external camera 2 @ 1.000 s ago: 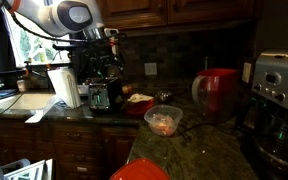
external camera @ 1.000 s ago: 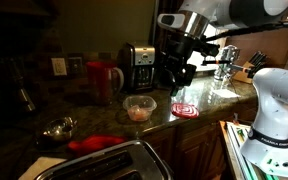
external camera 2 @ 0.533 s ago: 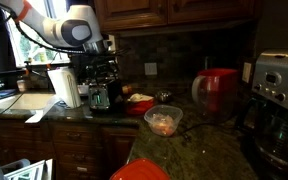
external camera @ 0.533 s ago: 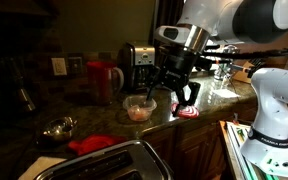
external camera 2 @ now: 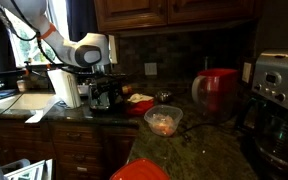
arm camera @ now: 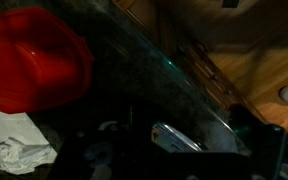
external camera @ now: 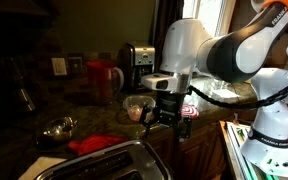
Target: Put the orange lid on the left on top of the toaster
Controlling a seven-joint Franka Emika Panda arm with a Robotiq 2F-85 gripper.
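My gripper grabs the red lid by its rim facing the counter edge next, and will then lift the whole lid off the countertop.
The red lid [external camera: 96, 143] lies flat on the dark counter right beside the toaster [external camera: 109, 162], whose silver top fills the near foreground. The lid also shows at the bottom edge of an exterior view [external camera 2: 142, 171]. My gripper [external camera: 168, 114] hangs low over the counter beside the clear bowl [external camera: 137, 108], well apart from the lid; its fingers look spread and hold nothing. It also shows as a dark shape in an exterior view [external camera 2: 105, 95]. The wrist view is dark, with a glossy red shape [arm camera: 29, 55] at upper left that looks like the lid.
A tall red pitcher [external camera: 102, 78] and a silver-and-black coffee maker [external camera: 136, 65] stand at the back wall. The patterned disc [external camera: 188, 112] is mostly hidden behind my gripper. A metal bowl [external camera: 57, 127] sits near the lid. Crumpled white paper [arm camera: 19, 150] lies beside the lid.
The arm has swung down from high over the counter's far end to just above it, moving toward the clear bowl. The lid and toaster have not moved.
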